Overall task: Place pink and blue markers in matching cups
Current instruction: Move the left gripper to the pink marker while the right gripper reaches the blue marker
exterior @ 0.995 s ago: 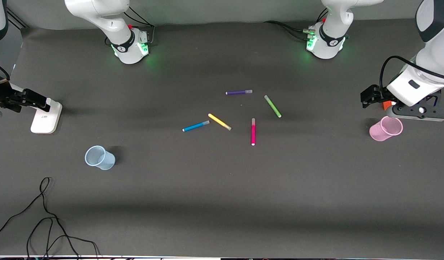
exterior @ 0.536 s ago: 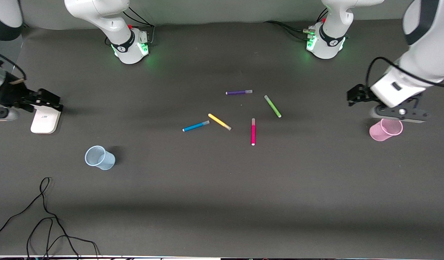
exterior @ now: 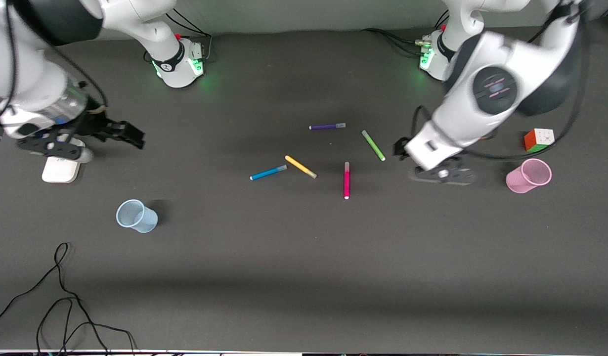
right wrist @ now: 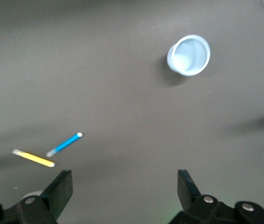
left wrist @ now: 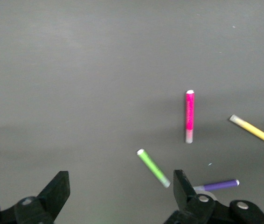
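Observation:
I need to place the pink marker in the pink cup (exterior: 529, 176), so next I should grab the pink marker by its body (exterior: 346, 180) with my left gripper.
The pink marker (exterior: 346, 180) lies in the middle of the table, and the blue marker (exterior: 268, 172) lies beside it toward the right arm's end. The pale blue cup (exterior: 136, 216) stands toward the right arm's end, the pink cup (exterior: 529, 176) toward the left arm's end. My left gripper (exterior: 400, 147) is open and empty, up over the mat beside the green marker (exterior: 373, 145). Its wrist view shows the pink marker (left wrist: 189, 116) ahead of the left gripper (left wrist: 121, 191). My right gripper (exterior: 130, 135) is open and empty; its wrist view shows the blue cup (right wrist: 188, 55) and blue marker (right wrist: 64, 144).
A yellow marker (exterior: 300, 166) lies next to the blue one; a purple marker (exterior: 327, 126) lies nearer the bases. A puzzle cube (exterior: 539, 139) sits by the pink cup. A white lamp's base stands under the right arm. Black cables (exterior: 62, 306) trail at the front edge.
Both arms have swung in from the table's ends toward the middle. The left gripper left the pink cup, uncovering the cube, and now hovers by the green marker.

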